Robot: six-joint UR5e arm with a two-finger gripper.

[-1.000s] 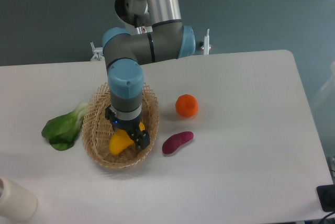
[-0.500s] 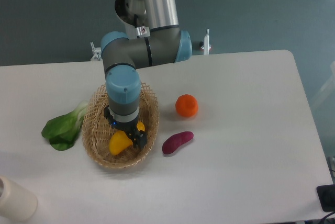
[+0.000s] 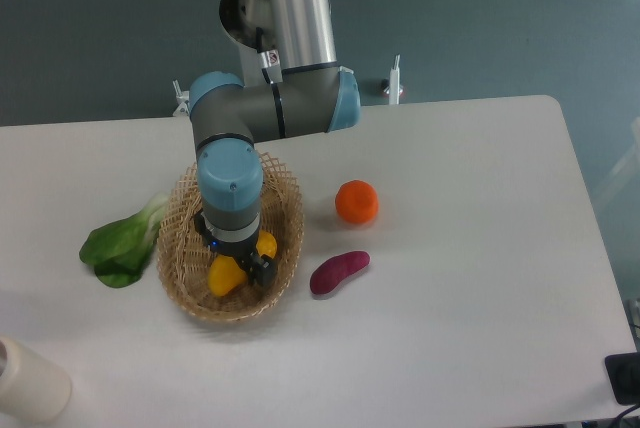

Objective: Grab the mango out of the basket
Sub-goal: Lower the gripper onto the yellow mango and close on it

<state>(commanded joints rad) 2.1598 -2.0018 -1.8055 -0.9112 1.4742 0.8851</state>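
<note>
I should use my gripper to grab the mango around its middle, so that I can lift the mango out of the woven tan basket (image 3: 180, 273).
The mango (image 3: 224, 277), yellow shading to orange, lies in the woven tan basket (image 3: 180, 273) at the left of the table. My gripper (image 3: 240, 259) points straight down into the basket, right over the mango. Its jaws stand apart, with one dark finger (image 3: 263, 271) at the mango's right side and the other mostly hidden under the wrist at the left. A yellow bit of the fruit (image 3: 267, 245) shows past the wrist's right side. The middle of the mango is hidden by the gripper.
An orange (image 3: 356, 202) and a dark purple oblong vegetable (image 3: 339, 272) lie just right of the basket. A green leafy vegetable (image 3: 123, 242) lies to its left. A white cylinder (image 3: 28, 382) stands at the front left corner.
The arm has shifted slightly left and the gripper has sunk a little lower around the mango. The mango and basket have stayed in place.
</note>
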